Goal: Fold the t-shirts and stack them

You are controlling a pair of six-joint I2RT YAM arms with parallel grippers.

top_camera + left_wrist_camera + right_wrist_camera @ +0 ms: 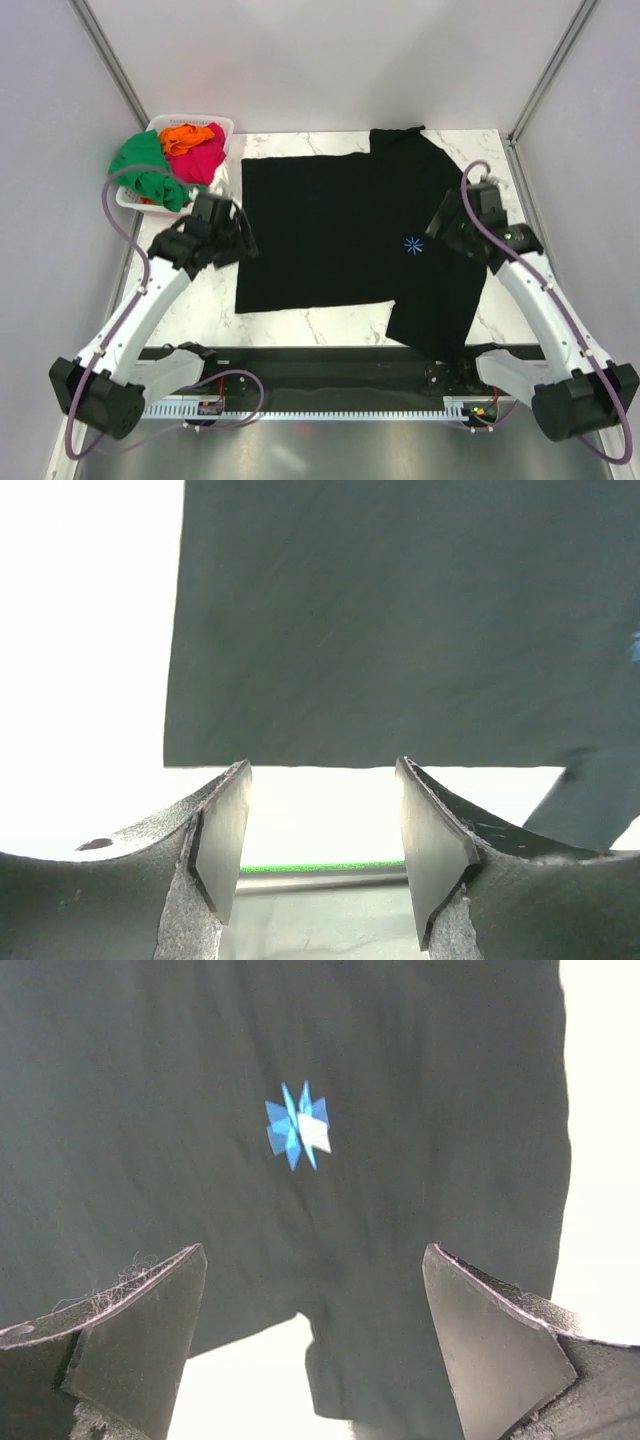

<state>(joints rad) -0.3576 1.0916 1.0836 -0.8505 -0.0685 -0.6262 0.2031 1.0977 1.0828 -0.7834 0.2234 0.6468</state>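
The black t-shirt's near corner, away from the sleeve, is next for my left gripper to pinch. The sleeve stays free for my right gripper to fold.
The large black t-shirt [340,230] lies flat on the marble table, with a small blue star print [413,245] and one sleeve hanging toward the near edge. My left gripper [243,235] is open and empty at the shirt's left edge; in the left wrist view its fingers [225,830] frame bare table just off the black cloth [400,620]. My right gripper [440,232] is open and empty over the shirt's right part; the right wrist view shows the black cloth [150,1110] and the star [298,1125] ahead of it. Green [145,165], orange [183,137] and pink-red [207,155] tees sit bunched in the basket.
The white slotted basket [224,124] stands at the table's far left corner. Grey walls with metal posts enclose the table on both sides. A black rail with cables runs along the near edge [330,375].
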